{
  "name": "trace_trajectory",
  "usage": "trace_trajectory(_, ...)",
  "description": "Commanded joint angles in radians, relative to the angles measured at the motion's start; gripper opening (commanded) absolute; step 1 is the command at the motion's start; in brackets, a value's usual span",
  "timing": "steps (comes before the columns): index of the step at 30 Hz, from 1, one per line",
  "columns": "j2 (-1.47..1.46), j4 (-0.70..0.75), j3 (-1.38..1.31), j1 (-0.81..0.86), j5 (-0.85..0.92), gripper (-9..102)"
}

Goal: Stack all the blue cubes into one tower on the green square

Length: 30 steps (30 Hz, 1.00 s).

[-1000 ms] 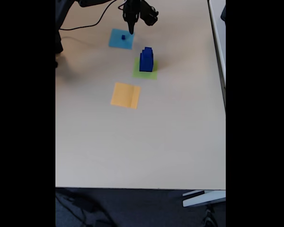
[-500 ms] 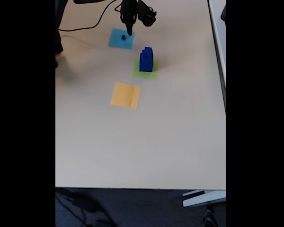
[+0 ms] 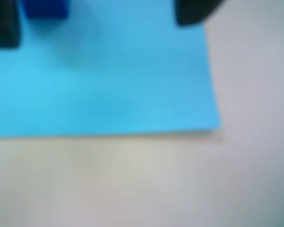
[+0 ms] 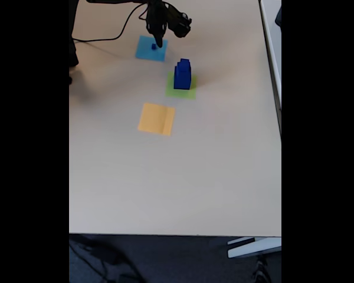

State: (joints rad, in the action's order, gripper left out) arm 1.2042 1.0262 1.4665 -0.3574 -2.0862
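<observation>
The robot's gripper will next grab the small blue cube by its opposite sides, so that it can stack the small blue cube (image 3: pixel 43 8) into the tower on the green square.
Three dark-blue cubes stand stacked (image 4: pixel 182 74) on the green square (image 4: pixel 189 92) in the fixed view. A small blue cube (image 4: pixel 154 46) rests on the light-blue paper square (image 4: pixel 147 53) at the far end of the table. My gripper (image 4: pixel 158 42) hangs right over it. In the wrist view the small blue cube (image 3: pixel 43 8) sits at the top left on the light-blue paper (image 3: pixel 109 80). It is close to the left finger (image 3: pixel 2 23), while the right finger (image 3: pixel 194 12) stands well apart from it. The gripper (image 3: pixel 97 21) is open.
An orange-yellow paper square (image 4: pixel 156 118) lies nearer the camera than the green one. A black cable (image 4: pixel 106 35) runs across the far left of the beige table (image 4: pixel 177 177). The table's right edge meets a pale panel (image 4: pixel 272 53).
The gripper has shifted slightly left and come down over the small cube on the light-blue square. The stack on the green square has not moved.
</observation>
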Motion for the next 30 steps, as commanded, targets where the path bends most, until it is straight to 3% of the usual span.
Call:
trace_trajectory(1,0.106,-0.029,0.021,-0.008,-0.012,16)
trace_trajectory(30,0.167,-0.115,0.172,0.009,0.020,15)
